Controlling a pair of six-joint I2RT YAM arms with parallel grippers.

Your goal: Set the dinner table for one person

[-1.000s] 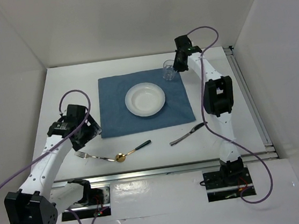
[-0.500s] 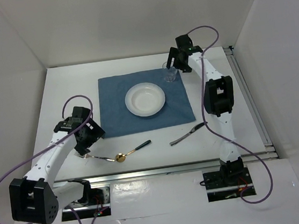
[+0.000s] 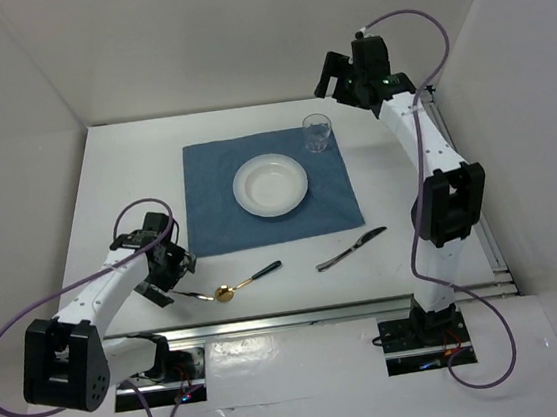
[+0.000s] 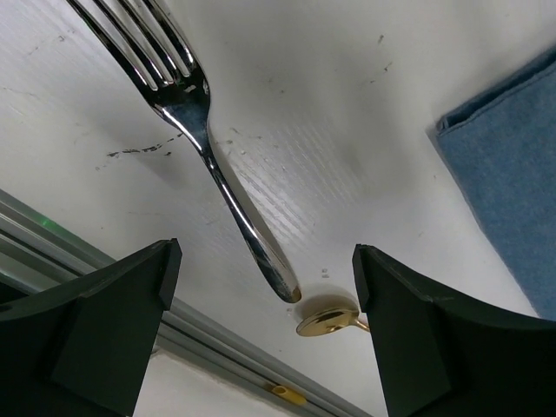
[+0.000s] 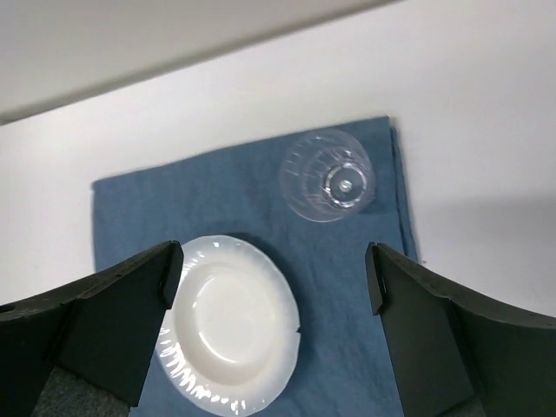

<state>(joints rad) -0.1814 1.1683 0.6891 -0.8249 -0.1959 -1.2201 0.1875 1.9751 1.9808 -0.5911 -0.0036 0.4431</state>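
My left gripper's fingers are well apart from their soft shadows and would miss the handle if they closed now. They should go lower before they close on the fork's handle [image 3: 193, 296] [image 4: 257, 243].
The white dinner table [image 3: 124, 176] carries a blue cloth [image 3: 208, 206] with a white plate [image 3: 271, 184] in the middle and a clear glass [image 3: 317, 132] upright on its far right corner. A silver fork [image 4: 208, 148] lies near the front edge, its handle end just short of a gold spoon's bowl [image 4: 326, 320]. My left gripper [image 3: 166, 280] hovers open over the fork's handle, one finger on each side of it [image 4: 261, 287]. My right gripper [image 3: 336, 76] is raised above and behind the glass [image 5: 328, 175], open and empty [image 5: 274, 278].
A silver knife [image 3: 352, 248] lies on the table right of the gold spoon [image 3: 247, 281], in front of the cloth. A metal rail [image 3: 301, 317] runs along the front edge, another along the right side. White walls enclose the table.
My right gripper opened, let go of the glass and rose up and back; the glass stays on the cloth. My left gripper moved down and toward the front edge, over the fork.
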